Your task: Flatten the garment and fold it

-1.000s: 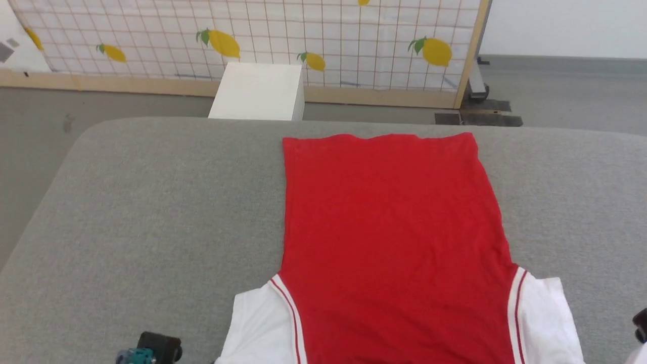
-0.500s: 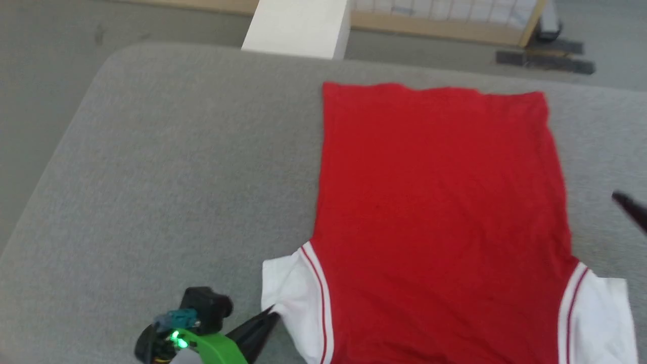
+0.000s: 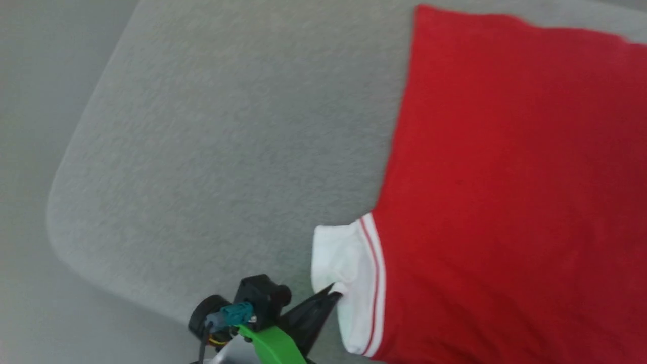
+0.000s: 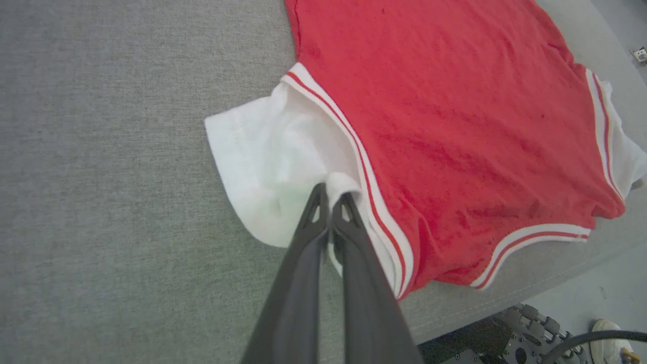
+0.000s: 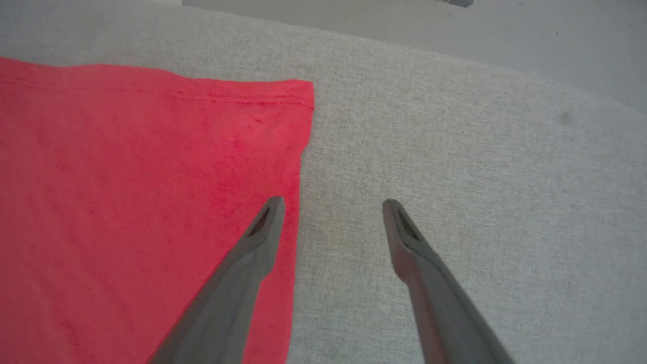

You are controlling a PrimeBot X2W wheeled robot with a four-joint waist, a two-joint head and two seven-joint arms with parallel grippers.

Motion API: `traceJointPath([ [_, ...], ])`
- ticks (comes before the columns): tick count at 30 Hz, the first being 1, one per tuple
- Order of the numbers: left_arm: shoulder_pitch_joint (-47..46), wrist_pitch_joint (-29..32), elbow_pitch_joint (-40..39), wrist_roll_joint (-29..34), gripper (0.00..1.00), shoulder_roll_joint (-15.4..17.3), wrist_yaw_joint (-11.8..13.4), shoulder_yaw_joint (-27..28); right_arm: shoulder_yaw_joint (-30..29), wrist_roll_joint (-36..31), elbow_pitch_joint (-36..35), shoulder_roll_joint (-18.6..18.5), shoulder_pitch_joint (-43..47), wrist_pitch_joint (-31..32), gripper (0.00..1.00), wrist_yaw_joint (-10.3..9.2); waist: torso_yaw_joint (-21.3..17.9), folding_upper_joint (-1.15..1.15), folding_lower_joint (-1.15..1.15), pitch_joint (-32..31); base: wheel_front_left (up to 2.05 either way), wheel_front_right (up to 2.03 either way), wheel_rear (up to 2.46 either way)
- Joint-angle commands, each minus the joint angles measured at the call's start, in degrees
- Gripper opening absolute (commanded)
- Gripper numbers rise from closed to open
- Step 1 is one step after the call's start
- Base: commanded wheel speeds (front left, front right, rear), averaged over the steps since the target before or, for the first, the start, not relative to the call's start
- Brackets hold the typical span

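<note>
I should next grab the red garment (image 5: 151, 194) with my right gripper by its stitched hem corner (image 5: 303, 95), to fold the garment neatly.
The garment (image 3: 505, 177) lies flat on the grey padded table (image 3: 227, 126) with its plain red back up, its white sleeve (image 3: 338, 258) with red-white trim toward me. My left gripper (image 3: 333, 292) is shut on a pinched fold of that white sleeve (image 4: 283, 162), seen close in the left wrist view with the gripper (image 4: 331, 194) at the sleeve's near edge. In the right wrist view my right gripper (image 5: 333, 207) hovers open over the garment's (image 5: 141, 192) side edge near the hem corner, one finger above red cloth, the other above bare table.
The table's rounded corner (image 3: 65, 222) and near edge sit close to my left gripper, with grey floor (image 3: 30, 101) beyond. In the left wrist view the robot's wheeled base (image 4: 530, 333) shows below the table edge (image 4: 505, 303).
The head camera has swung down and left, so the garment sits further right in view. My left gripper has risen a little with the white sleeve, still closed on it. The right gripper opened wide.
</note>
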Motion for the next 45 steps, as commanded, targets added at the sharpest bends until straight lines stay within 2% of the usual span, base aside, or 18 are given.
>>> traceJointPath([
  [1, -1.2, -0.5, -0.4, 0.7, 0.0, -0.7, -0.4, -0.3, -0.6, -1.4, 0.9, -0.1, -1.9, 0.6, 1.0, -0.09, 7.9, 0.0, 0.0, 7.7, 0.0, 0.0, 0.0],
  [8, -2.6, -2.0, 0.0, 1.5, 0.0, -2.9, -1.1, -1.3, -2.9, -7.4, 2.7, -1.8, -5.1, 1.1, 1.0, -0.09, 10.5, 0.0, 0.0, 10.3, 0.0, 0.0, 0.0],
  [15, -3.1, -3.4, 1.3, 1.5, 0.0, -3.8, -1.6, -1.6, -3.7, -9.3, 4.2, -2.0, -3.1, -0.1, 1.0, -0.09, 10.7, 0.0, 0.0, 11.1, 0.0, 0.0, 0.0],
  [16, -3.2, -3.7, 1.6, 1.5, 0.0, -3.9, -1.7, -1.5, -3.7, -9.4, 4.6, -1.9, -3.1, 0.0, 0.69, -0.09, 10.5, 0.0, 0.0, 11.2, 0.0, 0.0, 0.0],
  [17, -3.2, -3.9, 1.8, 1.4, 0.0, -3.9, -1.7, -1.4, -3.5, -9.4, 4.8, -1.8, -3.0, -0.1, 0.19, -0.09, 10.3, 0.0, 0.0, 11.2, 0.0, 0.0, 0.0],
  [18, -3.3, -4.1, 2.2, 1.3, 0.0, -3.9, -1.7, -1.2, -3.4, -9.4, 5.2, -1.7, -2.8, -0.4, 0.0, -0.09, 10.0, 0.0, 0.0, 11.1, 0.0, 0.0, 0.0],
  [25, -4.2, -4.8, 4.7, 1.8, 0.0, -2.6, -1.8, -0.2, -3.3, -9.8, 8.3, -0.7, 0.2, -3.6, 0.0, -0.09, 6.2, 0.0, 0.0, 6.8, 0.0, 0.0, 0.0],
  [34, -1.5, -5.1, 8.0, -0.6, 0.0, -0.2, -0.6, 2.0, -1.5, -7.7, 10.4, 1.4, 11.5, -8.9, 0.0, -0.09, -3.1, 0.0, 0.0, -5.5, 0.0, 0.0, 0.0],
  [40, 1.8, -5.9, 10.0, -2.7, 0.0, 1.4, 0.4, 3.4, 0.1, -2.3, 4.4, 2.8, 22.5, -10.5, 0.0, -0.09, -8.6, 0.0, 0.0, -12.6, 0.0, 0.0, 0.0],
  [45, 4.5, -6.9, 10.9, -4.1, 0.0, 2.2, 1.2, 4.3, 0.2, 2.2, -6.6, 3.9, 34.0, -9.0, 0.0, -0.09, -12.0, 0.0, 0.0, -16.0, 0.0, 0.0, 0.0],
])
